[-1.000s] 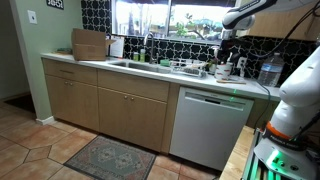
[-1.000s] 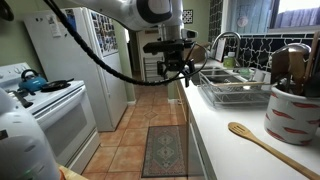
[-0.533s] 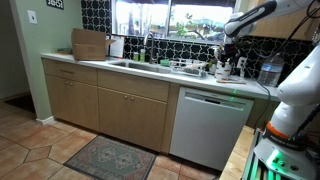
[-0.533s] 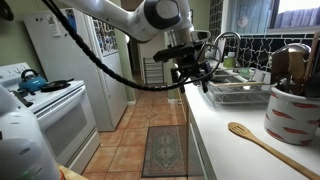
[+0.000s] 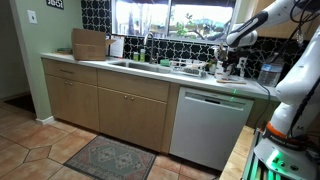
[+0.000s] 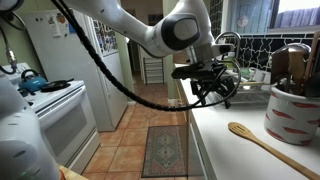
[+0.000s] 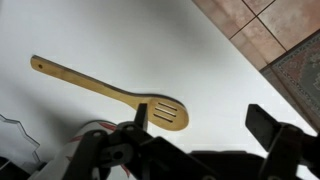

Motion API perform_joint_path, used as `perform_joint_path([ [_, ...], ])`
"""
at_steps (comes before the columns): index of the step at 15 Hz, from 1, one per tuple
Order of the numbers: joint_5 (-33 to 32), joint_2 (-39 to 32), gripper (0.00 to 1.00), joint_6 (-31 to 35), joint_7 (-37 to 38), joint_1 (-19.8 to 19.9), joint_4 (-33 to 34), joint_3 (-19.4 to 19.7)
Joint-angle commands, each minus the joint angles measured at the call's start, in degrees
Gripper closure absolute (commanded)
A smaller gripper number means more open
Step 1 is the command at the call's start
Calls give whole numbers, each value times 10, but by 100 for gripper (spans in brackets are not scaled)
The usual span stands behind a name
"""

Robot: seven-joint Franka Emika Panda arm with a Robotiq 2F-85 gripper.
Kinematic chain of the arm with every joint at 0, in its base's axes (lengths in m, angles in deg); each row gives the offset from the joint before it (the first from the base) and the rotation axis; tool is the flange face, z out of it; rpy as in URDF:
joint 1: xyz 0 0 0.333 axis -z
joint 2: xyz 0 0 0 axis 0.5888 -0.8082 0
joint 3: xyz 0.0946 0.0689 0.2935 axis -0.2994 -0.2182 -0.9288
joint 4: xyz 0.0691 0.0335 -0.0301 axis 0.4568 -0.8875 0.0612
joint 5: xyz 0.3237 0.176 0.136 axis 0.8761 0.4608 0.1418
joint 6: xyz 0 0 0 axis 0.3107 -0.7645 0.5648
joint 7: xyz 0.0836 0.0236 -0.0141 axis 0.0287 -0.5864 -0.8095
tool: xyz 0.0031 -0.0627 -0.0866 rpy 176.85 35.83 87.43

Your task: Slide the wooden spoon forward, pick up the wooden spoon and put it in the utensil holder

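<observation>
I need to close my gripper and press its fingertips onto the slotted head of the wooden spoon (image 6: 252, 136) from above next, to slide the spoon forward while its handle stays free to trail.
A slotted wooden spoon (image 7: 162, 111) lies flat on the white counter in the wrist view, its handle running up and left. In an exterior view the same wooden spoon (image 6: 252, 136) rests near the counter's front, beside the white, red-striped utensil holder (image 6: 293, 112), which is full of utensils. My gripper (image 7: 203, 125) hovers open and empty above the counter, with the spoon's head just past one fingertip (image 7: 140, 114). It hangs over the counter near the dish rack in both exterior views (image 6: 208, 88) (image 5: 222, 58).
A wire dish rack (image 6: 240, 93) and a sink faucet (image 6: 226, 40) stand behind the gripper. A stove with a kettle (image 6: 38, 84) faces the counter across the tiled aisle. A cardboard box (image 5: 90, 43) sits at the counter's far end, and a dishwasher (image 5: 208, 125) below.
The arm has swung along the counter toward the spoon and holder and come lower. The gripper stays open. The spoon has not moved.
</observation>
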Motion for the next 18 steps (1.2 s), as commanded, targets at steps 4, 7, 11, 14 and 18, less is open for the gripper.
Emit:
perform_joint_path([
  [4, 135, -89, 0, 96, 26, 24, 30, 21],
  [7, 195, -124, 0, 141, 32, 32, 39, 15],
  [11, 244, -165, 27, 176, 59, 42, 55, 9],
  [14, 258, -190, 51, 183, 85, 48, 69, 4],
  [18, 258, -211, 82, 192, 122, 49, 82, 1],
])
